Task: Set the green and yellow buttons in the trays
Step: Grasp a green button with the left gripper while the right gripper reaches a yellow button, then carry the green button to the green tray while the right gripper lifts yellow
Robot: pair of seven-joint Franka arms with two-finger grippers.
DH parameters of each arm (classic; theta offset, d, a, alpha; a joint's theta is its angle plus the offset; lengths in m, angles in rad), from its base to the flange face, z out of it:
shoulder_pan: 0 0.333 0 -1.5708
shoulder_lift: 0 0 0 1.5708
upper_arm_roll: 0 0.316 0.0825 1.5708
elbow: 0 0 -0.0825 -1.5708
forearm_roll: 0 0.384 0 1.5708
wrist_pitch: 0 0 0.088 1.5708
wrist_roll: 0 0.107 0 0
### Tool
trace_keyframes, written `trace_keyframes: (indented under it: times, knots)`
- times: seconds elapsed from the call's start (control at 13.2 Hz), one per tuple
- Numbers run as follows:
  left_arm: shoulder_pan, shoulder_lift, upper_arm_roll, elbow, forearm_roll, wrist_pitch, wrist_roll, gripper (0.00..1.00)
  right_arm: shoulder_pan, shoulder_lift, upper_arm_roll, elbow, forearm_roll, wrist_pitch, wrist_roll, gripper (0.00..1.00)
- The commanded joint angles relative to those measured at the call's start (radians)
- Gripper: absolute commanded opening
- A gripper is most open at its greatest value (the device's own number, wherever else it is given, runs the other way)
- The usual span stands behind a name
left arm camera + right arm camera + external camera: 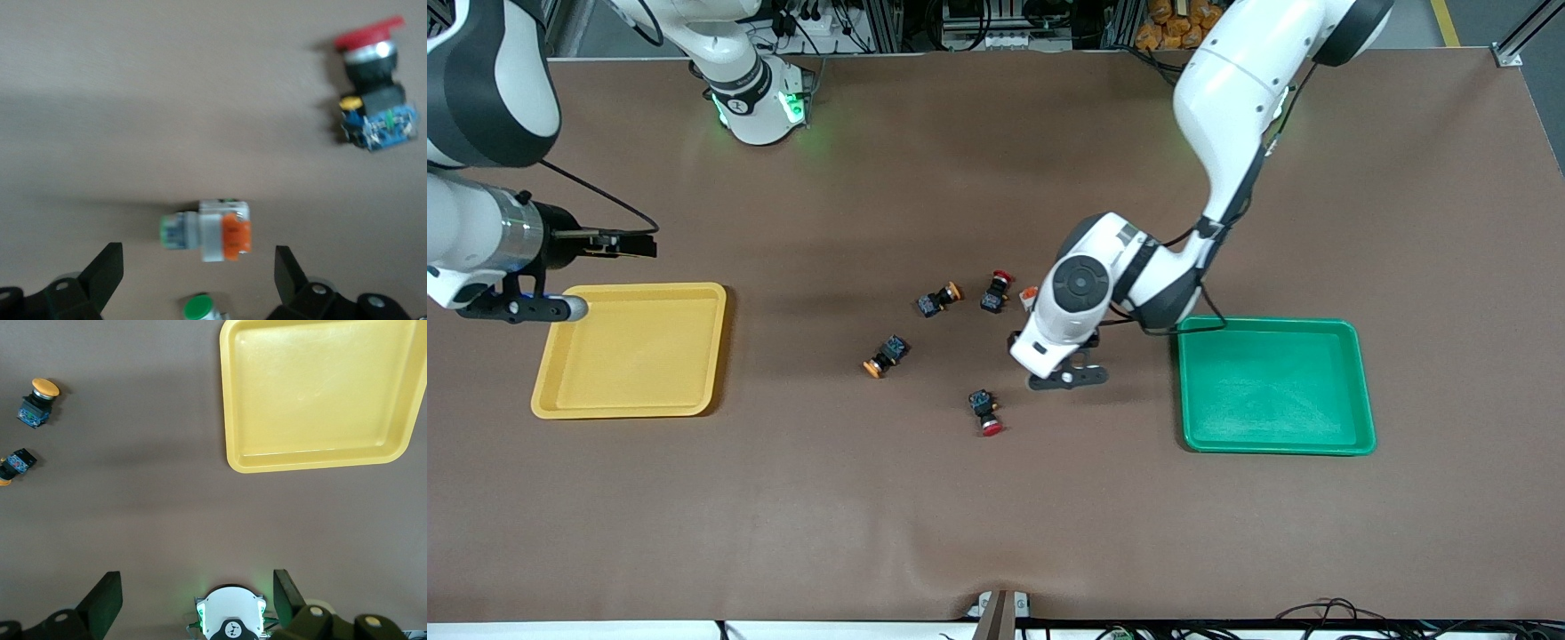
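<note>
Empty table shows between my left gripper's fingers and the white-and-orange green button, so it is too early to close and closing now would miss. My left gripper should lower about 4 cm first.
My left gripper (198, 259) hangs open low over the middle of the table. A white-and-orange button with a green cap (198, 308) lies on its side just off its fingertips, and a second green-capped button lies on its side between the fingers. In the front view the left hand hides most of them; only an orange-white corner (1029, 295) shows. Two yellow buttons (940, 298) (885, 356) lie toward the right arm's end of the table from there. The yellow tray (631, 351) and the green tray (1276, 387) are empty. My right gripper (636, 243) waits open over the table beside the yellow tray.
Two red-capped switches lie among the buttons: one (996, 292) beside the left hand, one (987, 413) nearer the front camera. The right arm's base (756, 107) stands at the table's edge.
</note>
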Motion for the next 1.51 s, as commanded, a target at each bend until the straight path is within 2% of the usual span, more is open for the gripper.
trace_keyframes:
  times: [0.0,0.15,0.38,0.45,0.83,0.91,1.06,1.21,1.29,1.44]
  knots:
    - [-0.037,0.031,0.015,0.031,0.018,0.011,0.020,1.00,-0.001,0.050,0.001,0.020,0.027,-0.010,0.021,1.00]
    - [-0.037,0.043,0.015,0.030,0.030,0.011,0.020,1.00,-0.001,0.090,0.001,0.020,0.065,-0.007,0.033,1.00]
    - [-0.030,0.065,0.024,0.030,0.041,0.032,0.008,1.00,-0.010,0.137,0.001,0.022,0.192,-0.006,0.138,1.00]
    - [-0.031,0.069,0.028,0.030,0.041,0.037,0.008,1.00,-0.008,0.137,0.001,0.022,0.211,-0.007,0.172,1.00]
    - [-0.030,0.080,0.030,0.030,0.041,0.045,0.004,1.00,0.087,0.144,0.007,0.017,0.245,0.028,0.433,1.00]
    - [-0.031,0.081,0.030,0.030,0.043,0.048,0.006,0.97,0.108,0.157,0.007,0.017,0.245,0.048,0.482,1.00]
    - [-0.030,0.088,0.030,0.030,0.044,0.049,0.008,0.73,0.157,0.188,0.007,0.017,0.246,0.114,0.582,1.00]
    - [-0.025,0.088,0.030,0.031,0.038,0.049,0.003,0.23,0.223,0.216,0.007,0.017,0.246,0.198,0.689,1.00]
    - [-0.022,0.083,0.030,0.031,0.038,0.049,0.004,0.02,0.248,0.225,0.007,0.017,0.246,0.223,0.741,1.00]
    - [-0.018,0.069,0.030,0.033,0.038,0.049,0.006,0.00,0.287,0.246,0.007,0.014,0.246,0.263,0.813,1.00]
